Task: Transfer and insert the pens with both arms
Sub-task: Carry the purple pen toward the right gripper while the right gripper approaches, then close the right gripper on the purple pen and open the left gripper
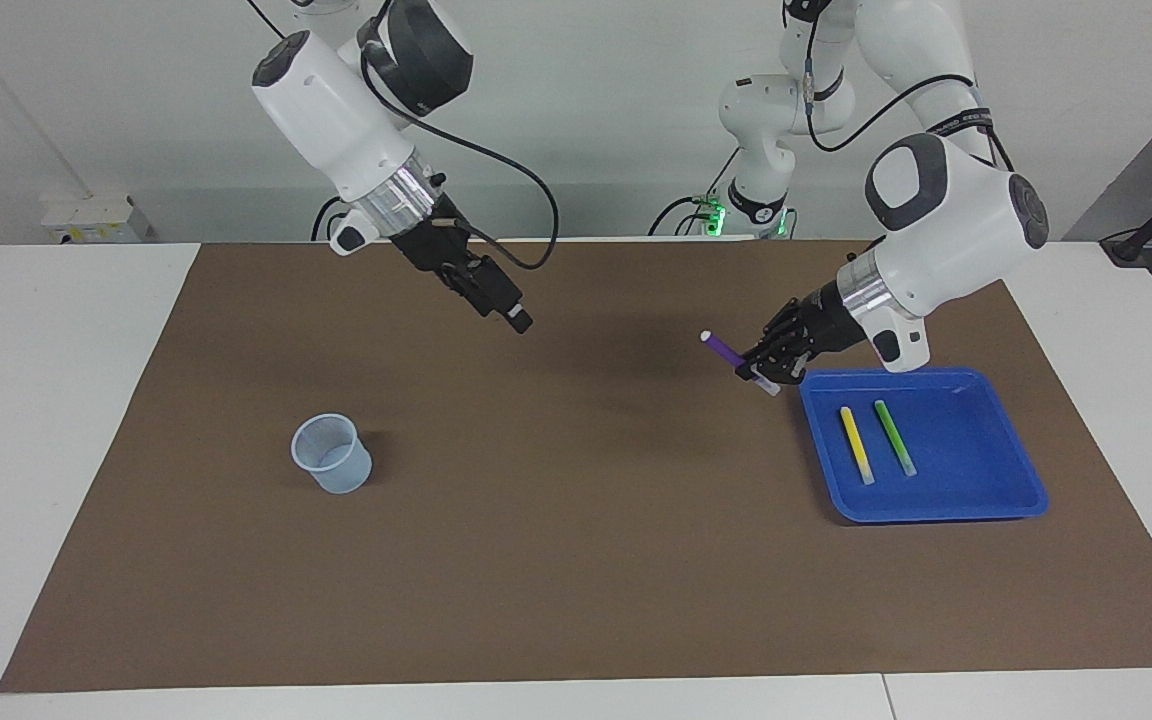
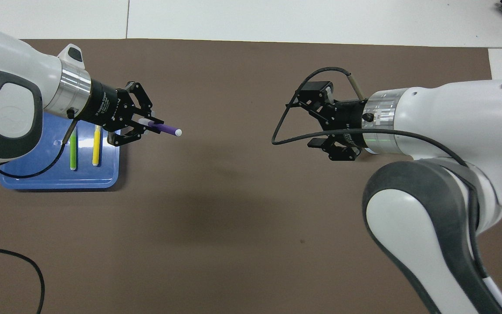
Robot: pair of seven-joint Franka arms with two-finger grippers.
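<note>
My left gripper's fingers are closed around the purple pen (image 1: 726, 350) near its middle. My right gripper will grab the purple pen by its loose purple end sticking out next.
My left gripper (image 1: 759, 372) (image 2: 145, 125) is shut on the purple pen (image 1: 726, 350) (image 2: 167, 129). It holds the pen tilted in the air over the brown mat, just off the blue tray (image 1: 956, 470) (image 2: 37, 174), with the purple end pointing toward the table's middle. The yellow pen (image 1: 856, 445) (image 2: 96, 146) and the green pen (image 1: 894, 437) (image 2: 73, 150) lie side by side in the tray. My right gripper (image 1: 516, 318) (image 2: 316, 114) hangs open and empty over the mat's middle, facing the held pen with a wide gap between them.
A clear plastic cup (image 1: 331, 452) stands upright on the mat toward the right arm's end; the right arm hides it in the overhead view. A black cable (image 2: 286, 131) loops off the right wrist. The brown mat (image 1: 576, 560) covers most of the table.
</note>
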